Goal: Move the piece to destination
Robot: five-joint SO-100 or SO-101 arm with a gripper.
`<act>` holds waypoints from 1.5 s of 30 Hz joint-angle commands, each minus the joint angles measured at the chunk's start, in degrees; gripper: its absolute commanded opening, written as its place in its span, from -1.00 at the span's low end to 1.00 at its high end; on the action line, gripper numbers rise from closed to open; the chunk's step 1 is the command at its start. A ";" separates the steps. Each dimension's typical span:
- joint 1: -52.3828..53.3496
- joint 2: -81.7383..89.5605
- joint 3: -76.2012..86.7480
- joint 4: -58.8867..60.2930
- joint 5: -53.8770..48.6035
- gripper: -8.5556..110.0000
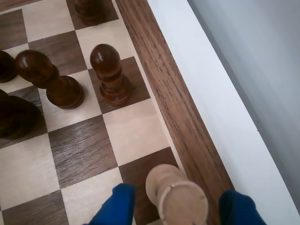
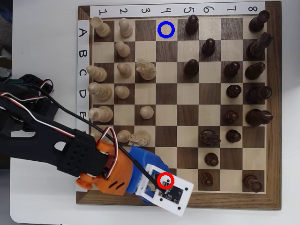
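Observation:
My gripper should next grab the pale tan piece by its sides to move it to its destination square.
In the wrist view, the piece (image 1: 177,196), pale tan wood, stands at the bottom on a dark square by the board's edge. My gripper (image 1: 177,191) is open around it, with one blue finger (image 1: 117,206) on its left and the other (image 1: 239,208) on its right. A small gap shows on each side. In the overhead view the arm's orange and blue wrist (image 2: 126,173) and its white camera board (image 2: 176,197) cover the piece, with a red ring (image 2: 165,181) drawn there. The destination (image 2: 166,29), a light square with a blue ring, lies at the far top of the board.
Two dark pawns (image 1: 107,70) (image 1: 47,77) stand just ahead of the gripper in the wrist view. The board's brown rim (image 1: 178,108) and white table run along the right. In the overhead view, several pale pieces (image 2: 123,70) and dark pieces (image 2: 232,91) stand across the board.

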 commanded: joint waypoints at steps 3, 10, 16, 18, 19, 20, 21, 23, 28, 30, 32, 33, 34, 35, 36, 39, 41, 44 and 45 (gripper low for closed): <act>2.55 -0.62 -13.10 -3.69 0.09 -0.47; 3.25 -1.41 -13.89 -3.96 -0.18 -0.48; 3.34 -1.14 -13.89 -4.04 -0.18 -0.50; 3.34 -1.05 -13.80 -4.04 -0.09 -0.53; 3.34 -0.97 -13.80 -4.13 0.00 -0.54; 3.34 -0.97 -13.80 -4.13 0.09 -0.57; 3.34 -0.97 -13.80 -4.13 0.53 -0.59; 3.43 -0.88 -13.80 -4.13 1.05 -0.65; 3.43 -0.79 -13.71 -4.13 1.76 -0.74; 3.43 -0.79 -13.71 -4.04 2.29 -0.77; 3.52 -0.79 -13.71 -4.04 2.37 -0.79; 3.52 -0.79 -13.71 -4.04 2.55 -0.81; 3.52 -0.79 -13.71 -4.04 2.64 -0.81; 3.52 -0.88 -13.71 -4.04 2.64 -0.82; 3.52 -0.88 -13.71 -4.04 2.46 -0.83; 3.60 -0.88 -13.71 -3.96 2.46 -0.84; 3.60 -0.88 -13.71 -3.96 2.37 -0.84; 3.60 -0.88 -13.71 -3.78 2.29 -0.85; 3.60 -0.88 -13.71 -3.69 2.29 -0.85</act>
